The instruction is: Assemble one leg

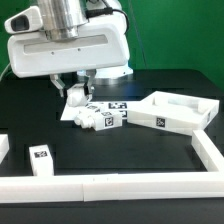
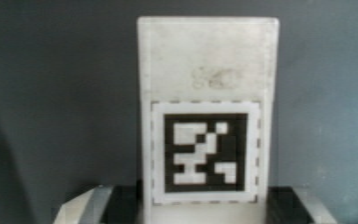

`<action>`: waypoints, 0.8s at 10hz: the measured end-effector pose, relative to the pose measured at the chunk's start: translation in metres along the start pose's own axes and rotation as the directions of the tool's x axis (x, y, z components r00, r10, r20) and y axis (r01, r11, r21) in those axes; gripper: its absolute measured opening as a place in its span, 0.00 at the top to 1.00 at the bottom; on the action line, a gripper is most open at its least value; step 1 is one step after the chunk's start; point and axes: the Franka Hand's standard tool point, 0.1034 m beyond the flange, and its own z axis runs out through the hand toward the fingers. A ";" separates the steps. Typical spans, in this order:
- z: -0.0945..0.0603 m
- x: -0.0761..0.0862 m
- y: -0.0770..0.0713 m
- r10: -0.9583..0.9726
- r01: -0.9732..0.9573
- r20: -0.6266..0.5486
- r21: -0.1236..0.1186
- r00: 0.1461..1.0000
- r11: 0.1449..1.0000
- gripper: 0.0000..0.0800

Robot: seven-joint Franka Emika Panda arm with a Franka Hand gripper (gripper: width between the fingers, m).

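The white leg's lower end (image 1: pixel 76 100) is above the black table in the exterior view, so my gripper should keep hold of the white leg. It should first move about 10 cm across, toward the white leg lying apart from the others, and about 8 cm down, and only then let go.
In the wrist view a white chunky leg (image 2: pixel 208 80) with a black-and-white tag fills the picture, and its near end sits between my two fingers (image 2: pixel 108 200). My gripper (image 2: pixel 197 203) is shut on it. In the exterior view the gripper (image 1: pixel 76 91) is raised over the black table and holds this leg (image 1: pixel 74 98) in the air, clear of the other white tagged legs (image 1: pixel 104 115). The held leg does not touch the table. The large white rimmed tabletop (image 1: pixel 168 110) lies to the exterior view's right of the cluster.
Another small white tagged block (image 1: pixel 40 158) stands at the exterior view's front left. A white barrier (image 1: pixel 120 186) runs along the front and up the right side (image 1: pixel 210 150). The arm's wide white body (image 1: pixel 70 50) hangs over the back left.
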 end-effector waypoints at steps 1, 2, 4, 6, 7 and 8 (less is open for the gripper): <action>0.000 0.000 0.000 0.001 -0.001 0.000 0.000 1.000 1.000 0.64; 0.000 0.000 0.000 0.001 -0.001 0.000 0.000 1.000 1.000 0.64; 0.015 -0.001 0.012 -0.058 0.058 -0.014 -0.014 0.998 0.998 0.64; 0.031 -0.018 0.053 -0.140 0.140 -0.006 -0.037 0.990 0.989 0.64; 0.046 -0.028 0.072 -0.174 0.171 -0.026 -0.071 0.984 0.983 0.64; 0.060 -0.032 0.088 -0.195 0.193 -0.021 -0.084 0.981 0.978 0.64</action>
